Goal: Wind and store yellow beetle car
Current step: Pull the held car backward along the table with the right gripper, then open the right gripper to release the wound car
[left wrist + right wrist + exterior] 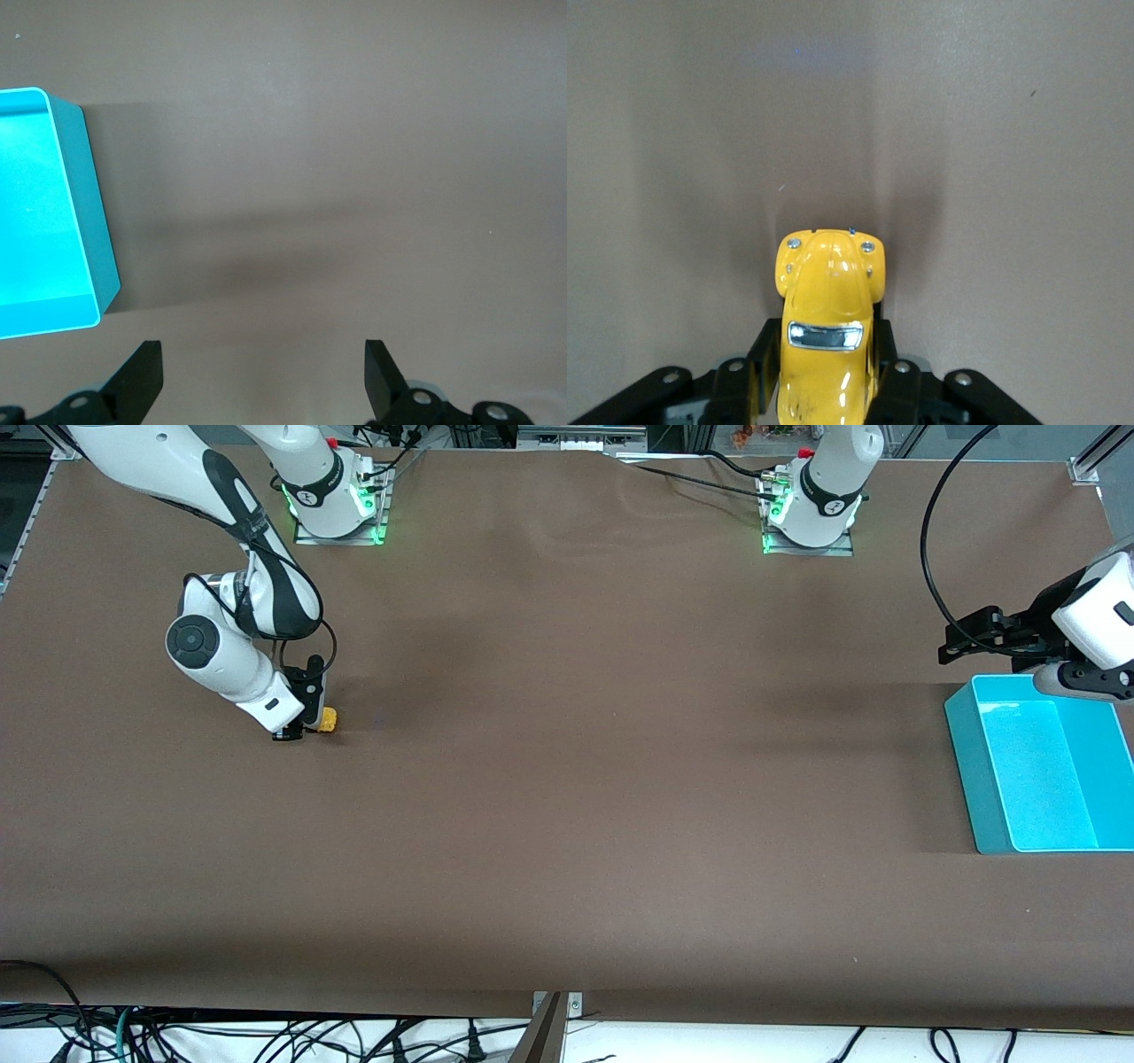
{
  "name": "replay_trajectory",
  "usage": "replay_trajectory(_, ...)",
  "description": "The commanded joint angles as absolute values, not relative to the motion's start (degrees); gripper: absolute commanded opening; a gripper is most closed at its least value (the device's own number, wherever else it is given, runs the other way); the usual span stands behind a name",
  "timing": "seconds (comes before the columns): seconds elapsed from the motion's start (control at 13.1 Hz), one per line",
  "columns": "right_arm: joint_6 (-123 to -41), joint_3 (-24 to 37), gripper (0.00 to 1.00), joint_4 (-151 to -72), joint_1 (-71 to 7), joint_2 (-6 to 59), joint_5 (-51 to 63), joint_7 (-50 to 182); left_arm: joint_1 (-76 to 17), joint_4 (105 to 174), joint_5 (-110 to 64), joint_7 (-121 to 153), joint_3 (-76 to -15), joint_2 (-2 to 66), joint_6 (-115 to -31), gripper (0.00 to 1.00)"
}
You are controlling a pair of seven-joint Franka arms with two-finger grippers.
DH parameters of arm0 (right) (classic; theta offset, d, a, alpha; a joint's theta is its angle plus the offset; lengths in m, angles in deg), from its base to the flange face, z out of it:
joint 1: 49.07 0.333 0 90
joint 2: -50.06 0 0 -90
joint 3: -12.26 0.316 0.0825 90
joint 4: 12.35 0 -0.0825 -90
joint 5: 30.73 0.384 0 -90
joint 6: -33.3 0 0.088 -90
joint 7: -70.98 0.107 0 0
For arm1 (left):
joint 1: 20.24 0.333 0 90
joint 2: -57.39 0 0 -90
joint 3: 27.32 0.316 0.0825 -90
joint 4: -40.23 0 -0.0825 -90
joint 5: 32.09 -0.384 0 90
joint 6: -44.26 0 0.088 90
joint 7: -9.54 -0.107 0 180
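The yellow beetle car's nose (330, 719) (832, 257) meets its shadow on the brown tabletop, so the robot's right gripper needs to let go of the yellow beetle car now.
The yellow beetle car (327, 719) is a tiny rounded toy down at the brown table's surface, toward the right arm's end. My right gripper (307, 724) is shut on it, with one black finger on each side of the body. In the right wrist view the car (827, 297) points away from the camera between the fingers (764, 354), and my right gripper (828, 372) grips its rear half. My left gripper (952, 646) hangs open and empty over bare table beside the teal bin (970, 771). In the left wrist view my left gripper (264, 367) has its fingertips far apart.
The teal bin is open-topped and has nothing in it. It stands at the left arm's end of the table, and its wall (96, 221) shows in the left wrist view. Cables hang below the table's near edge.
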State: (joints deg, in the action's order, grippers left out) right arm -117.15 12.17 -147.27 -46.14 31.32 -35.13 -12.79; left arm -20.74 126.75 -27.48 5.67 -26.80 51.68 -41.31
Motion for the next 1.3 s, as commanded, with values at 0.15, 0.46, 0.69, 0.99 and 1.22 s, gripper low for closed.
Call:
replay_trajectory(0.15, -119.02, 11.03, 0.55, -148.67, -46.61, 27.55, -35.92, -14.72, -20.06, 125.31, -27.7, 4.35, -26.88, 51.06, -40.99, 1.0)
replay_trajectory(0.46, -113.75, 11.47, 1.0, -148.05, -46.61, 31.33, -35.83, -13.84, -20.06, 125.57, -27.7, 4.35, -26.88, 51.06, -40.99, 1.0)
replay_trajectory(0.69, -111.74, 11.47, 1.0, -147.0, -46.7, 33.71, -35.74, -14.19, -19.98, 125.57, -27.7, 4.35, -26.88, 51.06, -40.99, 1.0)
replay_trajectory(0.99, -107.16, 11.47, 1.0, -143.05, -46.7, 35.55, -35.56, -14.36, -19.98, 125.57, -27.7, 4.35, -26.88, 51.06, -40.99, 1.0)
replay_trajectory(1.22, -101.47, 11.56, 1.0, -136.92, -46.7, 37.58, -35.57, -13.76, -20.41, 125.92, -27.79, 4.35, -27.15, 50.97, -40.99, 1.0)
